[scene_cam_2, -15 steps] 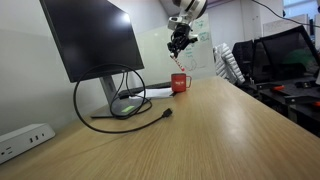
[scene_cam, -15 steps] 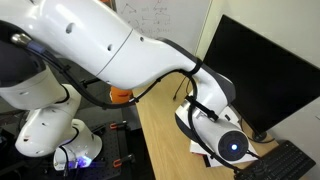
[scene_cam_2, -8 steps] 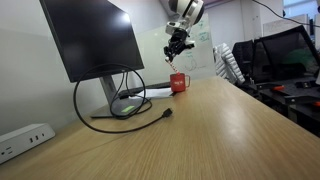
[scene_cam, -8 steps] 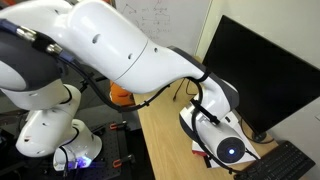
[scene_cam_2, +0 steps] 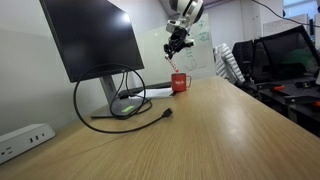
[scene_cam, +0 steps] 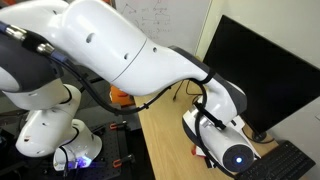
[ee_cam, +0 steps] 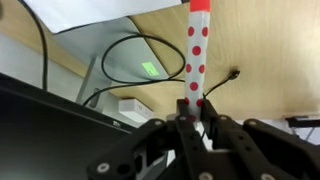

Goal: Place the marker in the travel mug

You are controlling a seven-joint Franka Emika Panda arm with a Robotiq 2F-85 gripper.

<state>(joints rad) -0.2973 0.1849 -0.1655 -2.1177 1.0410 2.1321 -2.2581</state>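
Observation:
My gripper lines up the marker before it opens, since only desk and paper surround its red tip and the marker would land beside the mug now.
In an exterior view my gripper (scene_cam_2: 177, 45) hangs above the wooden desk, shut on the marker (scene_cam_2: 172, 62), which points down. The marker is white with red dots and a red tip, and it shows clearly in the wrist view (ee_cam: 197, 50), clamped between my fingers (ee_cam: 196, 103). The travel mug (scene_cam_2: 180, 83), red-bodied, stands on the desk just below and slightly to the right of the marker tip. The marker is above the mug and apart from it. The mug does not show in the wrist view. In an exterior view my arm (scene_cam: 225, 140) hides the gripper.
A black monitor (scene_cam_2: 95, 40) stands on the desk with a looped black cable (scene_cam_2: 125, 112) at its foot. A white power strip (scene_cam_2: 25, 135) lies at the near left. A keyboard (scene_cam: 285, 160) lies by the monitor. White papers (scene_cam_2: 155, 92) lie beside the mug.
My gripper with the marker has shifted slightly sideways toward the monitor, at about the same height.

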